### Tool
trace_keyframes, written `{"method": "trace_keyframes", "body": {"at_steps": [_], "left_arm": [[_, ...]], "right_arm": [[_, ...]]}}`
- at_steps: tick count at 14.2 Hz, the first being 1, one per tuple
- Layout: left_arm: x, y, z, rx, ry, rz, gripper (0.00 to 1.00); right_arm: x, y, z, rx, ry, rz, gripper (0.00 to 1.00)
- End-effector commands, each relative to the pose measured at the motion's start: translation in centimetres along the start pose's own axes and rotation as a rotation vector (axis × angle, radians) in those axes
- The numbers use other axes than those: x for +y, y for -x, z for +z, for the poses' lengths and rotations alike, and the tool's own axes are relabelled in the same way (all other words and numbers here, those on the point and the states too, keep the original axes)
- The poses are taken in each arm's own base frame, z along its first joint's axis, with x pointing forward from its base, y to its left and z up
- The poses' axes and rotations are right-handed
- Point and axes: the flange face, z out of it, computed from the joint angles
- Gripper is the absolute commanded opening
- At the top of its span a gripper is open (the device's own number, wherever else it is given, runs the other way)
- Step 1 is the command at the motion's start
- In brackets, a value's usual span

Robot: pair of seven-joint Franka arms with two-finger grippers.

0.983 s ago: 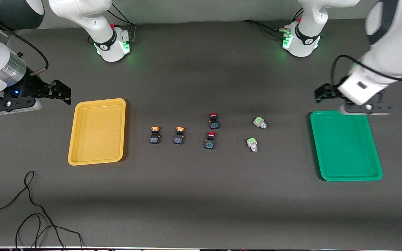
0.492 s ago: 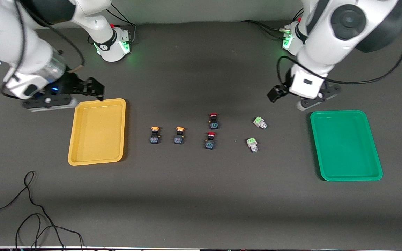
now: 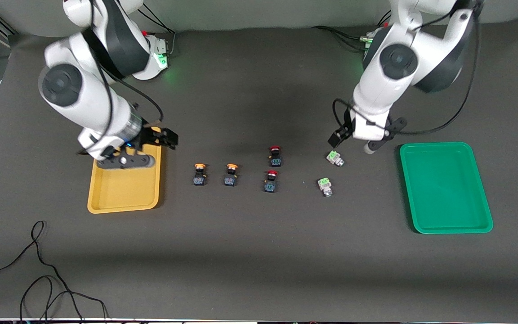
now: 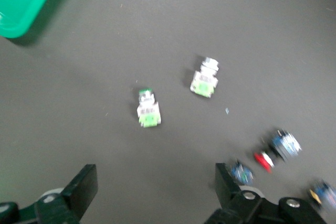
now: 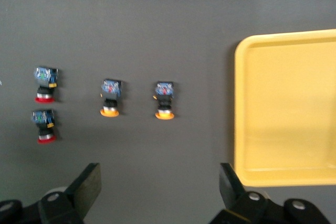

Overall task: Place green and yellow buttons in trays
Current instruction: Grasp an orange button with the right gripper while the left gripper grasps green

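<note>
The robot's right gripper will grab the yellow-capped button by its black body (image 3: pixel 198 180) next, to fill the yellow tray (image 3: pixel 124 198).
Two yellow-capped buttons (image 3: pixel 199 173) (image 3: pixel 231 174) stand side by side between the yellow tray (image 3: pixel 124 198) and the red pair. Two green buttons (image 3: pixel 334 158) (image 3: pixel 325 186) lie toward the green tray (image 3: pixel 445 189). My right gripper (image 3: pixel 169 138) hangs open and empty over the yellow tray's corner nearest the buttons. In its wrist view the gripper (image 5: pixel 159 179) faces the yellow buttons (image 5: pixel 110 98) (image 5: pixel 164 100) beside the tray (image 5: pixel 289 108). My left gripper (image 3: pixel 336 139) hangs open and empty high above the green button closer to the bases. In its wrist view the gripper (image 4: pixel 155 177) faces both green buttons (image 4: pixel 148 109) (image 4: pixel 205 78).
Two red-capped buttons (image 3: pixel 275 156) (image 3: pixel 270 181) stand between the yellow and green ones. A loose black cable (image 3: pixel 38 270) lies near the front edge at the right arm's end. Both trays hold nothing.
Both arms have swung in from the table's ends toward the middle. The right gripper moved over the yellow tray's corner, the left gripper from the green tray to near the green buttons.
</note>
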Motion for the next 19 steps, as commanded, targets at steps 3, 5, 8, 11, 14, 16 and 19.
{"method": "trace_keyframes", "body": {"at_steps": [3,5,8,11,14,16,19], "left_arm": [[0.3,0.4,11.6,0.04,-0.03,-0.053,1.0],[-0.4,0.1,14.3,0.042,-0.026,-0.06,1.0],[-1.0,-0.1,17.4,0.04,-0.034,-0.063,1.0],[-1.2,0.0,18.4,0.035,-0.05,-0.062,1.0],[-1.7,0.3,18.9,0.028,-0.073,-0.061,0.5],[-1.7,0.4,18.9,0.028,-0.073,-0.06,0.2],[-1.3,0.4,18.3,0.031,-0.064,-0.056,0.0]], "right_arm": [[-1.9,0.8,10.5,0.001,-0.004,0.032,1.0],[-1.0,0.9,14.6,0.014,0.0,0.043,1.0],[-0.4,1.1,20.0,0.034,0.009,0.043,1.0],[0.3,0.7,25.1,0.079,0.002,0.05,1.0],[0.5,0.4,28.0,0.11,-0.004,0.054,1.0],[0.6,0.2,28.9,0.124,-0.01,0.058,0.95],[0.6,0.1,28.5,0.129,-0.016,0.062,0.0]]}}
